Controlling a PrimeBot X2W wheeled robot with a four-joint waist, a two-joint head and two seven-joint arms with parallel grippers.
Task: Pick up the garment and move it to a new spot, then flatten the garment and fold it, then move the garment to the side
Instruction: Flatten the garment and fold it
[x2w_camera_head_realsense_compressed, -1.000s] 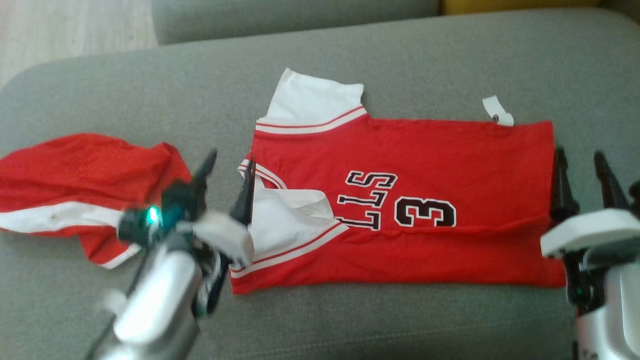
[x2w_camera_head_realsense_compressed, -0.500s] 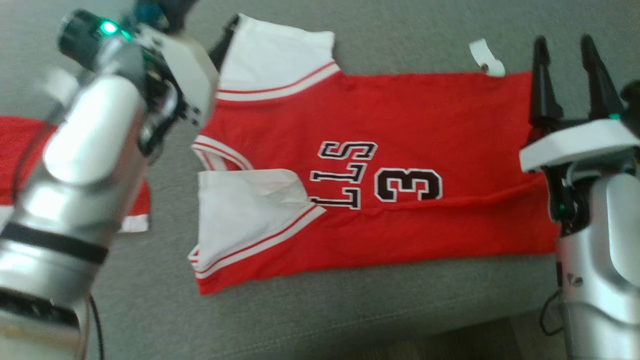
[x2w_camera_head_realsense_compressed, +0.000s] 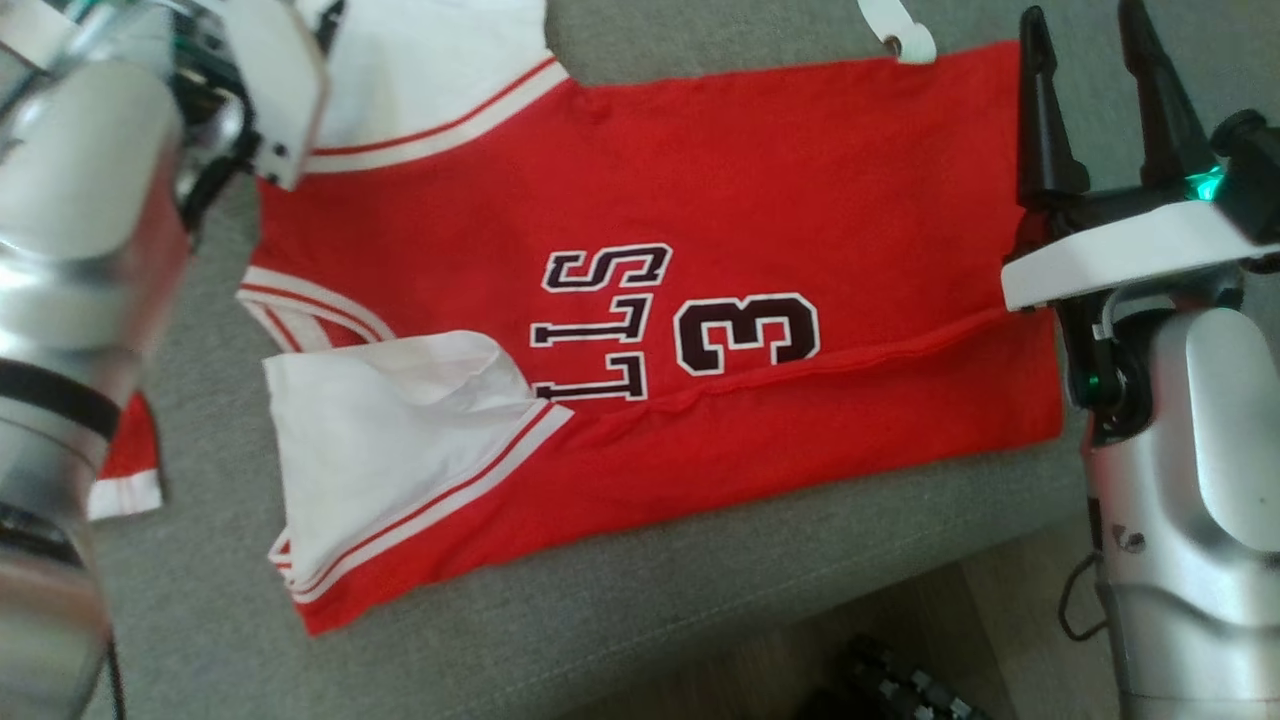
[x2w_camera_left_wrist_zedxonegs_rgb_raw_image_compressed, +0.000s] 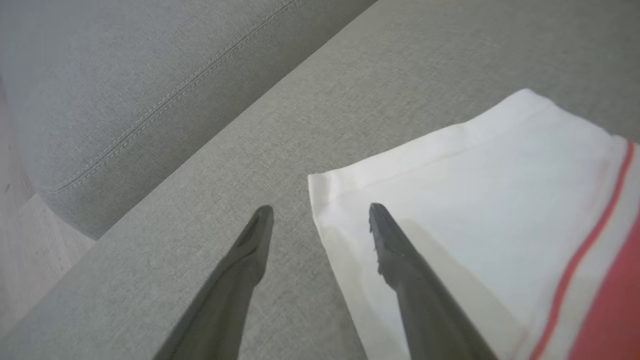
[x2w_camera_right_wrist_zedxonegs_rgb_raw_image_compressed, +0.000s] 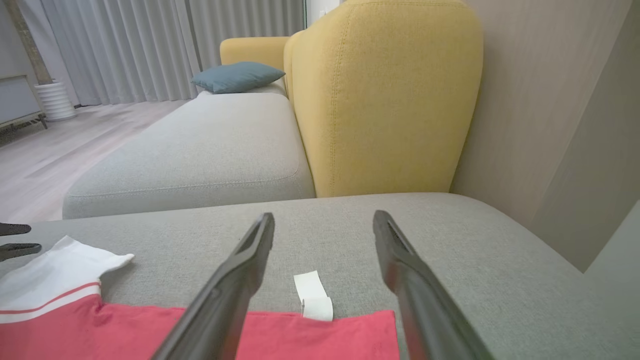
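Note:
My left gripper grabs the white sleeve's corner (x2w_camera_left_wrist_zedxonegs_rgb_raw_image_compressed: 321, 187) next, where a free edge shows, since the red jersey lies flat and slack on the seat.
The garment (x2w_camera_head_realsense_compressed: 760, 160) is a red jersey with black lettering and white sleeves, lying flat on the grey sofa seat (x2w_camera_head_realsense_compressed: 620, 610). One long edge is folded over along a crease. My left arm (x2w_camera_head_realsense_compressed: 90, 170) reaches over the far white sleeve (x2w_camera_left_wrist_zedxonegs_rgb_raw_image_compressed: 480, 200). The left gripper (x2w_camera_left_wrist_zedxonegs_rgb_raw_image_compressed: 320, 210) is open just above that sleeve's corner, one finger over the cloth and one over bare cushion. My right gripper (x2w_camera_head_realsense_compressed: 1080, 15) is open beside the jersey's right edge, fingers pointing past the far corner. A white tag (x2w_camera_right_wrist_zedxonegs_rgb_raw_image_compressed: 312, 295) lies between its fingers (x2w_camera_right_wrist_zedxonegs_rgb_raw_image_compressed: 240, 270), beyond the red hem (x2w_camera_right_wrist_zedxonegs_rgb_raw_image_compressed: 300, 335).
Another red cloth with a white band (x2w_camera_head_realsense_compressed: 125, 470) lies left of the jersey, behind my left arm. The seat's front edge drops to wooden floor (x2w_camera_head_realsense_compressed: 1000, 620) with a dark object (x2w_camera_head_realsense_compressed: 880, 680). A yellow chair back (x2w_camera_right_wrist_zedxonegs_rgb_raw_image_compressed: 380, 95) and a second grey seat (x2w_camera_right_wrist_zedxonegs_rgb_raw_image_compressed: 200, 145) stand beyond.
The camera has tilted down and closer. My left gripper has gone from the near sleeve to the far sleeve. My right gripper has slid along the jersey's right edge toward the tag.

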